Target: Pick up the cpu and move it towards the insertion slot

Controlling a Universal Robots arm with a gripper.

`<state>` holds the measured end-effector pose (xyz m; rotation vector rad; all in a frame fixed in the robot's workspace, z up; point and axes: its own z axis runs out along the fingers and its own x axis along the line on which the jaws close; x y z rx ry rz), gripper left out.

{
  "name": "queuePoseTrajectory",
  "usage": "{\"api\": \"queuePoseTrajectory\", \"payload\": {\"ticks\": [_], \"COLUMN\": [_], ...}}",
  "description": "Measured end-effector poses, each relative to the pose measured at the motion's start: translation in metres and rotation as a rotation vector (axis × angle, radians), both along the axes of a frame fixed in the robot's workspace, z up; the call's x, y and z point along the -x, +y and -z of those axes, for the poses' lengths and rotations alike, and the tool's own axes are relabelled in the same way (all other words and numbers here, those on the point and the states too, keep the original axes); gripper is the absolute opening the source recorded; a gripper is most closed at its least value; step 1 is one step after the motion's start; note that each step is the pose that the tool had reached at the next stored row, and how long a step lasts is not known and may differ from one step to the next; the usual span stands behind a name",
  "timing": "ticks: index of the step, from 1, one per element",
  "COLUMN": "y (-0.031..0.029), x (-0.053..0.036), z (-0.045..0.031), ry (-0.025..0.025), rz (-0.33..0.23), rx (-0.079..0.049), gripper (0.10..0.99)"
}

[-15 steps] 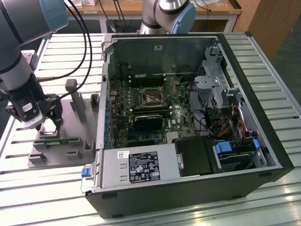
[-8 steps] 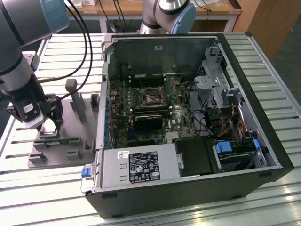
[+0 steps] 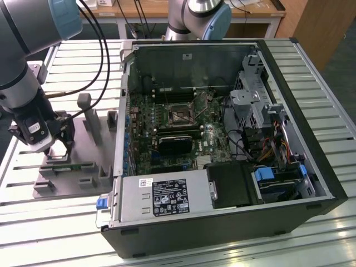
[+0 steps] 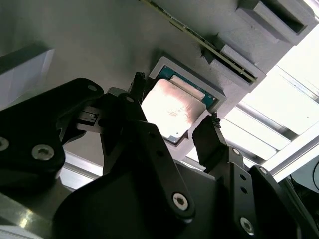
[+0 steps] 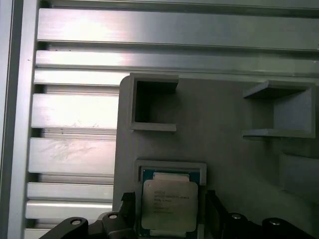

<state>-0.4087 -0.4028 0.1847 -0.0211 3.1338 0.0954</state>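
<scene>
I should close my gripper on the CPU now. My fingers are on both sides of the CPU in the wrist view, down at the grey plate's hollow (image 5: 171, 164).
The cpu (image 4: 172, 107) is a square chip with a shiny silver top. It lies flat in a square recess of the grey fixture plate (image 5: 224, 164), and shows as the cpu (image 5: 168, 204) in both wrist views. My gripper (image 4: 174, 102) hangs just above it, open, with one black finger (image 4: 209, 134) on each side of the chip and a small gap to its edges. In the exterior view my gripper (image 3: 55, 146) is over the fixture plate (image 3: 83, 150), at the exterior view's left. The insertion slot (image 3: 181, 114) is the silver-framed socket on the motherboard inside the open case.
The open computer case (image 3: 289, 111) fills the middle and the exterior view's right, its power supply (image 3: 161, 197) along the front. A green memory stick (image 3: 67, 166) sits in a holder on the fixture. Grey posts (image 3: 89, 114) stand on the plate. A second arm's base (image 3: 194, 16) is behind the case.
</scene>
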Motion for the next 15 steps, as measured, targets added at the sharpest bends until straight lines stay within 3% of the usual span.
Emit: {"api": "queuePoseTrajectory", "payload": {"ticks": [11, 14, 15], "y": [0.0003, 0.0004, 0.0004], "x": [0.0000, 0.0000, 0.0000], "z": [0.0008, 0.0008, 0.0009], "ry": [0.0000, 0.0001, 0.0001], "rz": [0.000, 0.000, 0.000], "rx": [0.000, 0.000, 0.000], "gripper": [0.663, 0.537, 0.537]}}
